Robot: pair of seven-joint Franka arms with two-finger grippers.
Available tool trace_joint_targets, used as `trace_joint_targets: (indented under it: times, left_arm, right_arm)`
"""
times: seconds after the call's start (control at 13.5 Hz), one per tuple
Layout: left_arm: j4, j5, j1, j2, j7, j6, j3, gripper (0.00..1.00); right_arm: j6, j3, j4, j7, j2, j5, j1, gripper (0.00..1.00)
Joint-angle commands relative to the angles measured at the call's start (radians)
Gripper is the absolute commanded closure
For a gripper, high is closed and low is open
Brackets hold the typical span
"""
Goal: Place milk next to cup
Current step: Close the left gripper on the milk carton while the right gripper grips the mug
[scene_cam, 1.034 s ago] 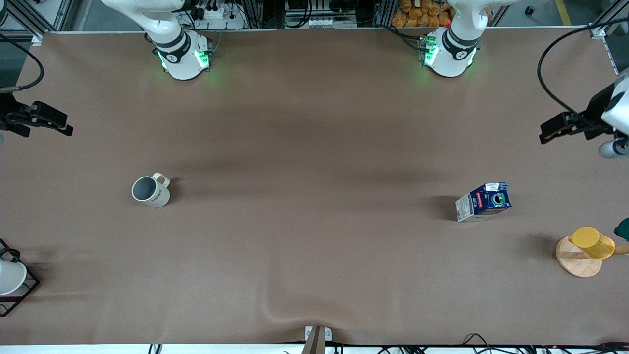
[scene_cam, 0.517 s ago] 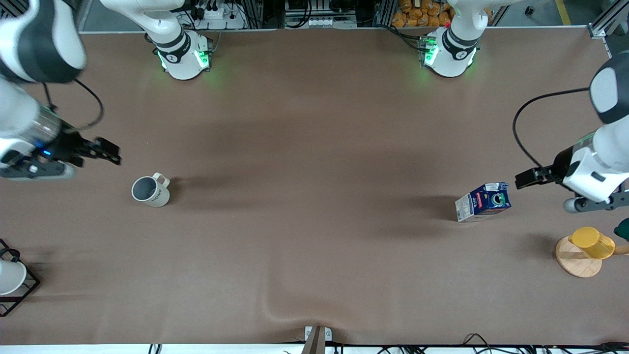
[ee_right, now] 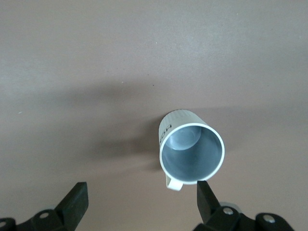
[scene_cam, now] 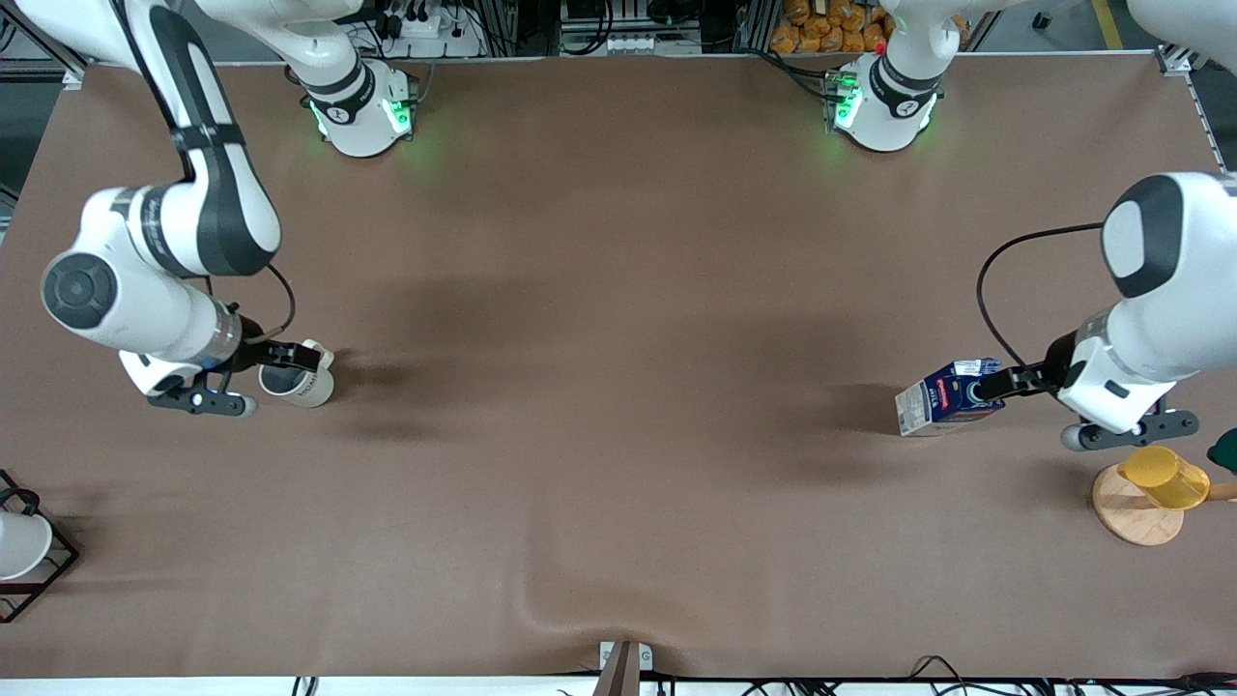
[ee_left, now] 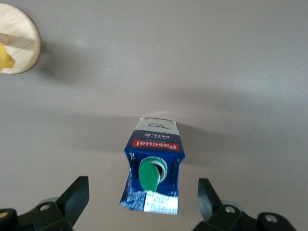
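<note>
My right gripper should next take hold of the cup by its rim [ee_right: 160, 155] and pick it up. The cup should then be brought together with the milk.
The milk [scene_cam: 950, 395] is a dark-blue carton with a green cap and stands on the table toward the left arm's end. In the left wrist view the milk [ee_left: 155, 166] shows from above. My left gripper [scene_cam: 995, 389] is open and empty just over the carton's top, and its own view [ee_left: 142, 186] shows one finger on each side of the carton without touching it. The cup [scene_cam: 302, 386] is an off-white mug and stands toward the right arm's end. My right gripper [scene_cam: 290, 357] is open and empty over the mug's rim. In the right wrist view [ee_right: 141, 191] the cup [ee_right: 191, 147] lies off to one finger's side.
A yellow cup [scene_cam: 1163, 477] on a round wooden base [scene_cam: 1131, 512] stands near the milk, nearer to the front camera; the base also shows in the left wrist view [ee_left: 19, 48]. A white cup in a black wire rack [scene_cam: 21, 547] sits at the right arm's table end.
Both arms have swung in from the table's ends and come down. The left gripper is now over the milk and the right gripper over the mug. Neither object has moved.
</note>
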Motion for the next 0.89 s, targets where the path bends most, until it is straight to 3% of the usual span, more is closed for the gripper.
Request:
trace_joint_targets:
  times: [0.0,0.3,0.37,0.59,0.66,0.74,0.81]
  left_arm:
    - [-0.073,-0.015,-0.005,-0.012,-0.015,0.084,-0.003,0.0]
    - [-0.104,-0.014,-0.006,0.004,-0.014,0.097,-0.004,0.0]
    - [-0.113,-0.014,-0.008,0.009,-0.014,0.098,-0.006,0.0]
    - [-0.115,-0.014,-0.006,0.024,-0.014,0.109,-0.006,0.0]
    - [-0.116,-0.014,-0.006,0.026,-0.014,0.109,-0.004,0.0]
    - [-0.118,-0.014,-0.008,0.032,-0.014,0.109,-0.006,0.0]
    - [-0.118,-0.014,-0.008,0.034,-0.014,0.111,-0.006,0.02]
  right_arm:
    - [0.02,-0.004,0.01,0.029,0.02,-0.017,-0.001,0.0]
    - [0.051,-0.008,0.01,0.065,0.126,-0.022,-0.012,0.0]
    - [0.05,-0.008,0.01,0.066,0.129,-0.02,-0.021,0.05]
    - [0.079,-0.007,0.001,0.066,0.155,-0.014,-0.058,0.3]
    - [0.082,-0.007,-0.01,0.066,0.155,-0.014,-0.052,0.43]
    - [0.08,-0.005,-0.008,0.067,0.151,-0.005,-0.056,0.65]
    - [0.079,-0.005,-0.008,0.067,0.151,-0.003,-0.053,0.81]
